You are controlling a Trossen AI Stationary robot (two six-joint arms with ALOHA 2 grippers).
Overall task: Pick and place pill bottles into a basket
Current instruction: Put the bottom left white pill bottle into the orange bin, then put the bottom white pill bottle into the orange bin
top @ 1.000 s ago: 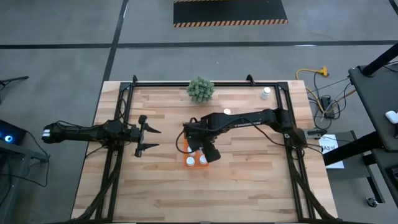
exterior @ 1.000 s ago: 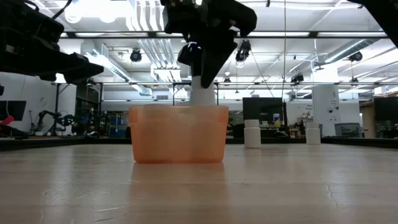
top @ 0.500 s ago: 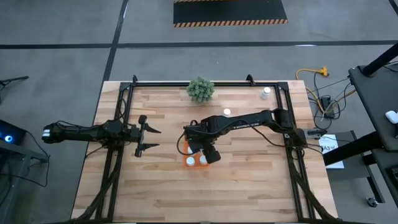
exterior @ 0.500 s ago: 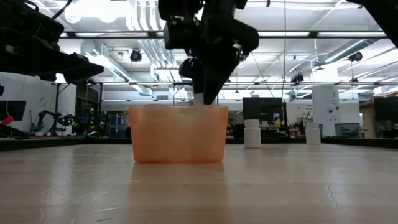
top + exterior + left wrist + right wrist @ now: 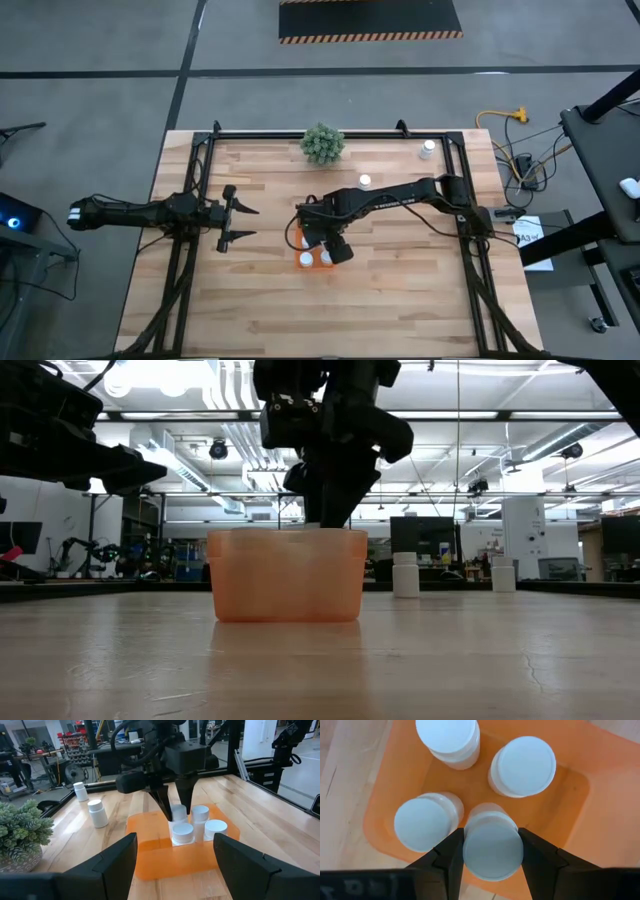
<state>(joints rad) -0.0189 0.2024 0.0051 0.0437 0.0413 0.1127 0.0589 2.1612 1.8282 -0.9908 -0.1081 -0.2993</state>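
Observation:
My right gripper opens now, since the held bottle's cap (image 5: pixel 493 851) sits level with its neighbours inside the orange basket (image 5: pixel 540 815), and the bottle would stand.
The orange basket (image 5: pixel 308 256) stands mid-table; it also shows in the low view (image 5: pixel 287 573) and the left wrist view (image 5: pixel 150 852). My right gripper (image 5: pixel 326 244) reaches down into it, shut on a white pill bottle (image 5: pixel 492 851). Three more bottles (image 5: pixel 447 737) (image 5: pixel 522 765) (image 5: pixel 422 822) stand upright in the basket. Two bottles stand on the table outside it, one (image 5: pixel 365 181) beyond the basket and one (image 5: pixel 427 150) at the far right. My left gripper (image 5: pixel 246 222) hovers open and empty, left of the basket. My right gripper pinches the pill bottle between its two fingers (image 5: pixel 451 856), on opposite sides at the cap (image 5: pixel 492 851). The fingers come from above, pointing down. The bottle is upright and down inside the basket beside the three others; whether its bottom rests on the basket floor is hidden.
A green bushy plant (image 5: pixel 322 143) in a pot stands at the table's far edge, behind the basket. A black frame runs round the table's far edge and sides. Bare wood lies near the front edge.
My right gripper has gone straight down with the bottle. The bottle stood above the basket's rim a second ago and is now below the rim, inside the basket. The gripper stays shut on it.

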